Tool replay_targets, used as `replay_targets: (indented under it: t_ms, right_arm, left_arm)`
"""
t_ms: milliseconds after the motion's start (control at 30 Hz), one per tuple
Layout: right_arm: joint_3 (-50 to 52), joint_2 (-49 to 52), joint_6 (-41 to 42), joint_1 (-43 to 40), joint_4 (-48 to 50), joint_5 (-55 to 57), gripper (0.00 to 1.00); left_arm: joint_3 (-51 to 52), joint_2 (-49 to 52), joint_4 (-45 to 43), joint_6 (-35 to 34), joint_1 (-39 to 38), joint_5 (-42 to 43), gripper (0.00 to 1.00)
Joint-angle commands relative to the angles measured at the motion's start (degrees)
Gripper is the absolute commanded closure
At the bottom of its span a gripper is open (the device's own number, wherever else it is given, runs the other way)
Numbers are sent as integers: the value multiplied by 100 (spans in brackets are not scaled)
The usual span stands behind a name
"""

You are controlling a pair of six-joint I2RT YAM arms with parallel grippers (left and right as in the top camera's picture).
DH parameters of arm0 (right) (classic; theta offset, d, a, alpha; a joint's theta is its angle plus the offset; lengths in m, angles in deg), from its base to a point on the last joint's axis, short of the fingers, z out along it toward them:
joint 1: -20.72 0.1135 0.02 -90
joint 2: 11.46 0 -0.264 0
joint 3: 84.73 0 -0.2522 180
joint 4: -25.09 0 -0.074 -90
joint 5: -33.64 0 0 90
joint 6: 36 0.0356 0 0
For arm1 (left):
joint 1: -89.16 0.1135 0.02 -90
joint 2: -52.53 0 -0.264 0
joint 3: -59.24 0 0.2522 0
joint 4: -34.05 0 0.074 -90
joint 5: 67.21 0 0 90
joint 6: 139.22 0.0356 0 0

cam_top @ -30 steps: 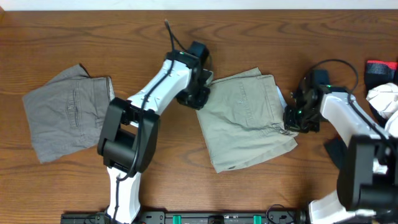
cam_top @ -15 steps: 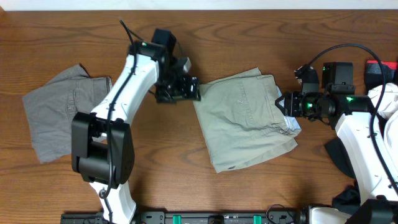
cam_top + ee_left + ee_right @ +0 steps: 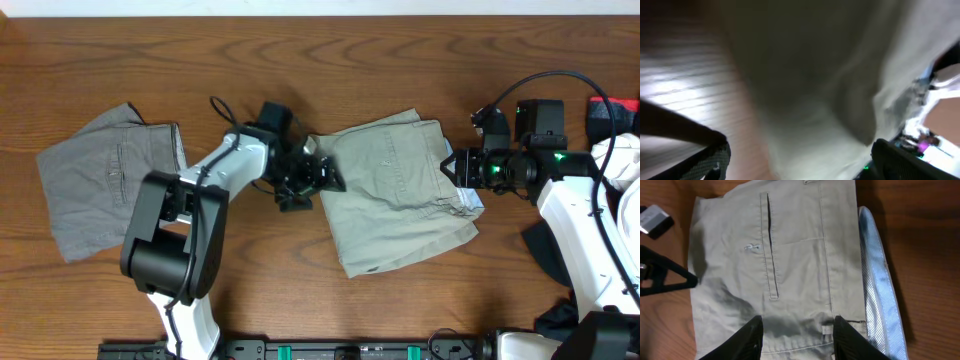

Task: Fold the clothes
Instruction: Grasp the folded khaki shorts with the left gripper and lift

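Note:
Next, my left gripper grabs the folded khaki shorts by the edge facing the grey shorts point(image 3: 105, 185) to stack them on the grey shorts.
The khaki shorts point(image 3: 395, 195) lie folded in the middle of the table, their pale blue inner waistband point(image 3: 880, 297) showing along the right edge. The smaller grey shorts point(image 3: 105, 185) lie flat at the far left. My left gripper point(image 3: 320, 178) is at the khaki shorts' left edge. In the blurred left wrist view its fingers point(image 3: 707, 160) stand wide apart over the pale cloth point(image 3: 830, 125), so the left gripper point(image 3: 800, 165) is open. My right gripper point(image 3: 455, 165) hovers over the waistband side. The right gripper point(image 3: 800, 340) is open above the fabric, holding nothing.
A red item point(image 3: 610, 112) and a white item point(image 3: 618, 155) sit at the right edge, with dark cloth point(image 3: 540, 245) below them. A black rail point(image 3: 350, 350) runs along the front edge. Bare wood lies between the two shorts.
Both grippers have opened and let go of the khaki shorts. The left arm shifted only a little, staying at the shorts' left edge. The right gripper drew back slightly.

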Motion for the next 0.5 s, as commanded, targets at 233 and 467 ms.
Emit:
replay_targets:
  t_ms: [233, 467]
  right_arm:
    - [-55, 28, -61, 83, -33, -109, 57]
    - [-55, 28, -61, 83, -39, -107, 58]
  left_arm:
    - [450, 76, -1239, -1023, -820, -225, 70]
    - [448, -238, -1187, -710, -634, -409, 94]
